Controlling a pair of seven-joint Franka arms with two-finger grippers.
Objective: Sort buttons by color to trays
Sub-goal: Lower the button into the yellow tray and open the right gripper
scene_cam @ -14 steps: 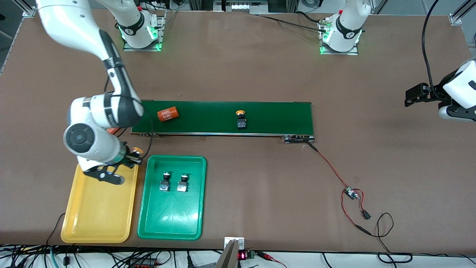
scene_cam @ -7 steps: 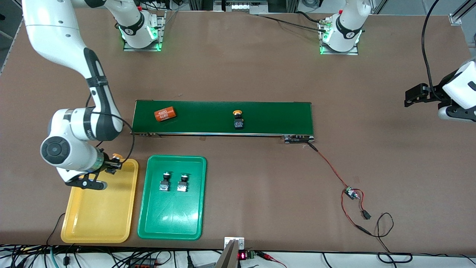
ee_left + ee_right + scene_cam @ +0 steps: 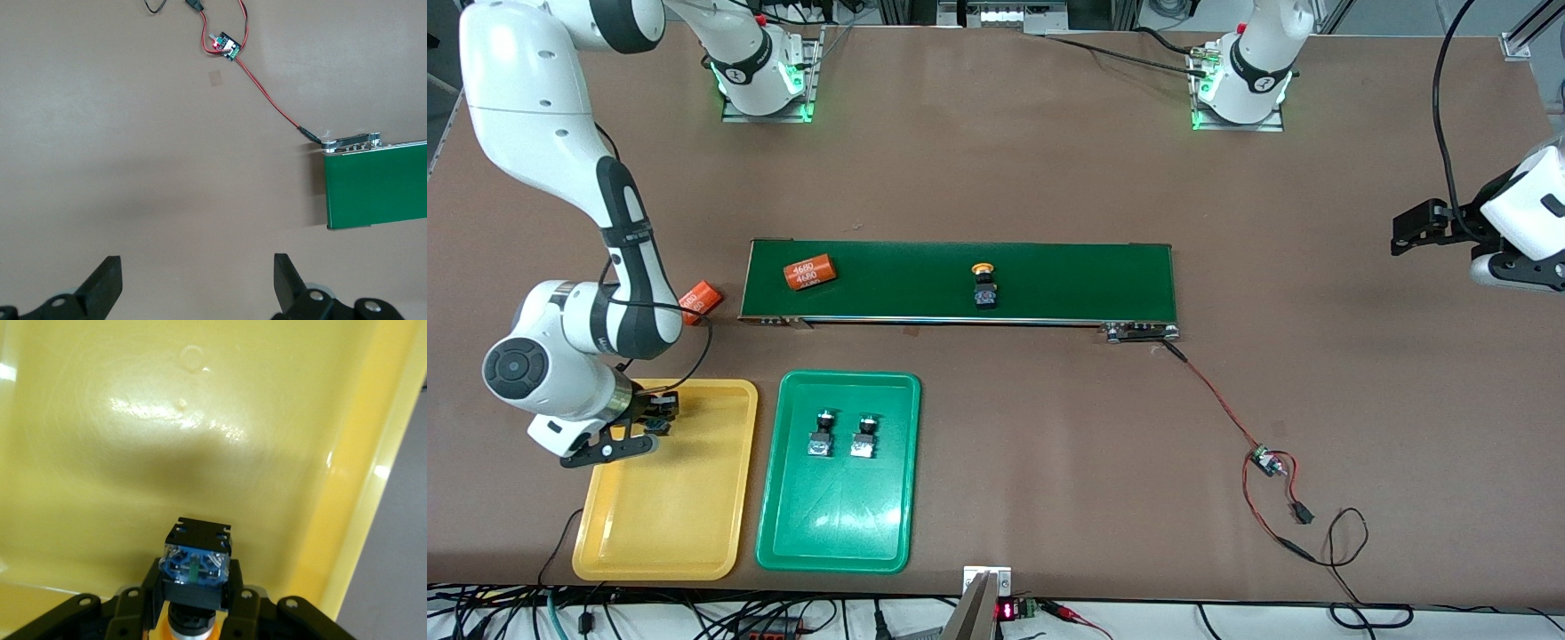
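Observation:
My right gripper should open now, because the button is hanging over the bottom of the yellow tray, inside the tray's rim.
My right gripper is shut on a yellow-capped button and holds it over the yellow tray, near the tray's end closest to the conveyor; the tray's floor fills the right wrist view. A second yellow-capped button lies on the dark-green conveyor belt. Two green-capped buttons lie side by side in the green tray. My left gripper is open and empty over bare table at the left arm's end, where the arm waits; its fingers show in the left wrist view.
An orange "4680" cylinder lies on the belt toward the right arm's end. Another orange cylinder lies on the table beside the belt's end. A red-black cable with a small board runs from the belt's other end.
My right gripper has carried the yellow-capped button from the yellow tray's corner nearest the green tray to over the tray's opposite side. The belt has carried its button and cylinder toward the right arm's end.

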